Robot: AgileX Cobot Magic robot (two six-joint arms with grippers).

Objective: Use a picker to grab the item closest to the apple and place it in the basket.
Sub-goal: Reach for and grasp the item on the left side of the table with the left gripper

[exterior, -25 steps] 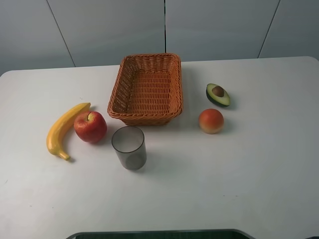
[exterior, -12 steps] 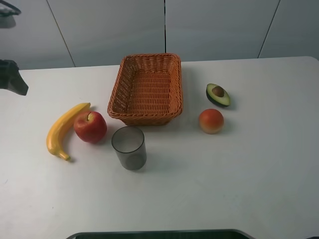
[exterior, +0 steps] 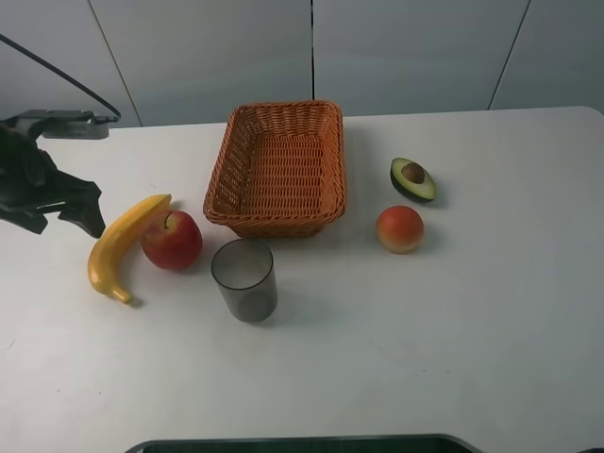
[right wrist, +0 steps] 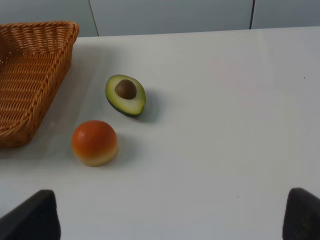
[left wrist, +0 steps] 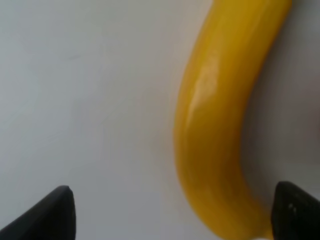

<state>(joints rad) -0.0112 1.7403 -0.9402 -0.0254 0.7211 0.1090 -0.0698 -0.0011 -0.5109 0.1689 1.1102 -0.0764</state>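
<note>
I need to pick up the banana by its curved middle (exterior: pixel 115 245) with my left gripper next, so that I can place the item closest to the apple (exterior: pixel 172 240) in the basket.
A yellow banana (exterior: pixel 115 247) lies on the white table against the left side of the red apple (exterior: pixel 172 240). The woven basket (exterior: pixel 278 219) stands behind and to the right of them, holding nothing. My left gripper (exterior: pixel 62 225) hovers just left of the banana's upper half and is open. In the left wrist view the banana (left wrist: pixel 220 125) curves down between the two dark fingertips (left wrist: pixel 50 215), nearer to one of them, with nothing gripped. My right gripper (right wrist: pixel 167 220) is open over bare table and does not show in the exterior high view.
A grey translucent cup (exterior: pixel 244 280) stands in front of the basket, right of the apple. An avocado half (exterior: pixel 412 179) and an orange-red round fruit (exterior: pixel 400 229) lie right of the basket. The edge (exterior: pixel 302 442) of a dark green object shows at the bottom centre.
The left arm has come in from the upper left and dropped toward the banana. A second ago it was out of view. The fruits, cup and basket have not moved.
</note>
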